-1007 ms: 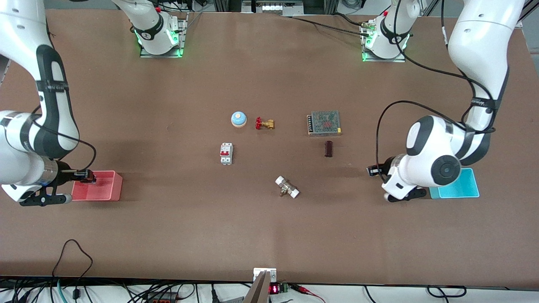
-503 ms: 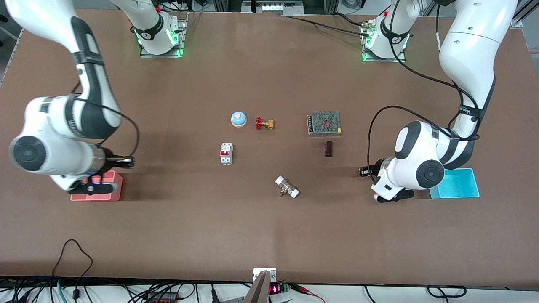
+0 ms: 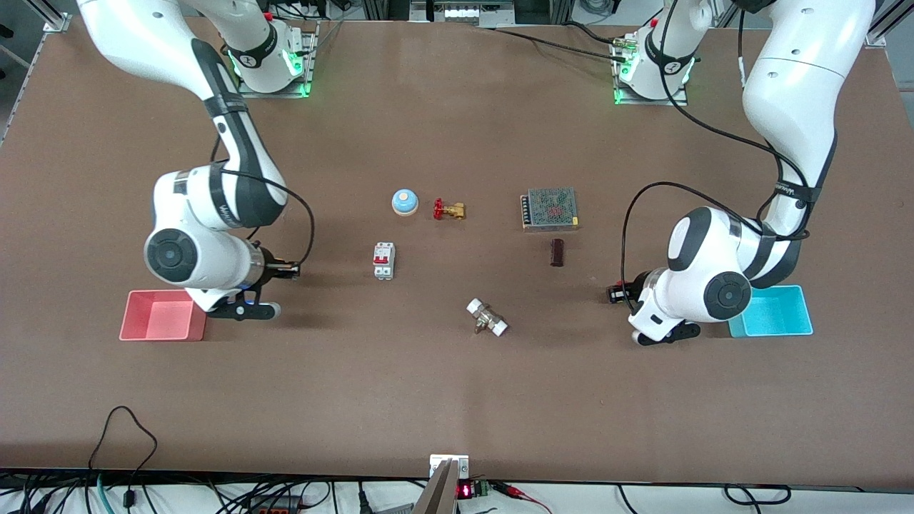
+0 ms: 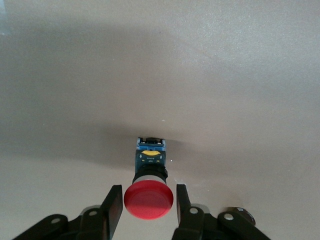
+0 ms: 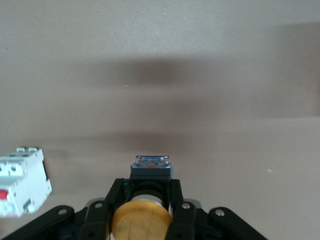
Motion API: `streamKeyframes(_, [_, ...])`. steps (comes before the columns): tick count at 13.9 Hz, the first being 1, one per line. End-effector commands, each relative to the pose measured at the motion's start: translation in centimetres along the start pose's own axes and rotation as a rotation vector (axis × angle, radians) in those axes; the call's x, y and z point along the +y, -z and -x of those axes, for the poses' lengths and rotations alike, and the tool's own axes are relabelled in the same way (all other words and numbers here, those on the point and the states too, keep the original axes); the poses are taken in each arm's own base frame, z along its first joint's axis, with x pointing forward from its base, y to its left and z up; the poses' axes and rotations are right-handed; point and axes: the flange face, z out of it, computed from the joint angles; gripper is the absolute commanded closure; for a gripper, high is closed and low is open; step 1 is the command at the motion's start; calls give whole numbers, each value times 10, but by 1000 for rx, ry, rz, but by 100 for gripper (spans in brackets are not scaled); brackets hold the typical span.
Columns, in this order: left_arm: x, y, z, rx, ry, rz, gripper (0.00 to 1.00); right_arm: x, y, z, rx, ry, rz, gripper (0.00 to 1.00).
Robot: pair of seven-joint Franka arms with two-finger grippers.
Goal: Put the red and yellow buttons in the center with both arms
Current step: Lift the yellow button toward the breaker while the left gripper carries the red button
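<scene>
My right gripper lowers the yellow button, before releasing it, since in the right wrist view the button's lower end (image 5: pixel 152 161) hangs above its shadow on the tabletop.
In the right wrist view my right gripper (image 5: pixel 145 182) is shut on the black body of the yellow button (image 5: pixel 141 222), with the orange-yellow cap toward the camera. In the front view it (image 3: pixel 289 270) is over the brown tabletop (image 3: pixel 457 385) between the pink bin and the circuit breaker. In the left wrist view the red button (image 4: pixel 148 201) sits between the fingers of my left gripper (image 4: pixel 148 192), with a thin gap on each side of the cap. Its body points down at the table. In the front view this gripper (image 3: pixel 614 293) is over the table beside the cyan bin.
A pink bin (image 3: pixel 163 315) stands at the right arm's end and a cyan bin (image 3: pixel 775 314) at the left arm's end. Mid-table lie a white circuit breaker (image 3: pixel 383 260), blue bell (image 3: pixel 404 202), brass valve (image 3: pixel 448 210), mesh-topped box (image 3: pixel 550 208), dark cylinder (image 3: pixel 557 252) and white-capped fitting (image 3: pixel 487 318).
My right arm has swung from over the pink bin toward the middle of the table with the yellow button. My left gripper has shifted slightly toward the middle.
</scene>
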Motion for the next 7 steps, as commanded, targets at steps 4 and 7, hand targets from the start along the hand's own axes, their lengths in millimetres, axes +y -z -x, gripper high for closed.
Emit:
streamKeyframes(4, [-7,32,-5,52,3,5,27,-43,-55,24,42,-72,3,82])
streamKeyframes(7, [-15,72,-3,112,13,13,8,-51,-70,26,38,-60,9,81])
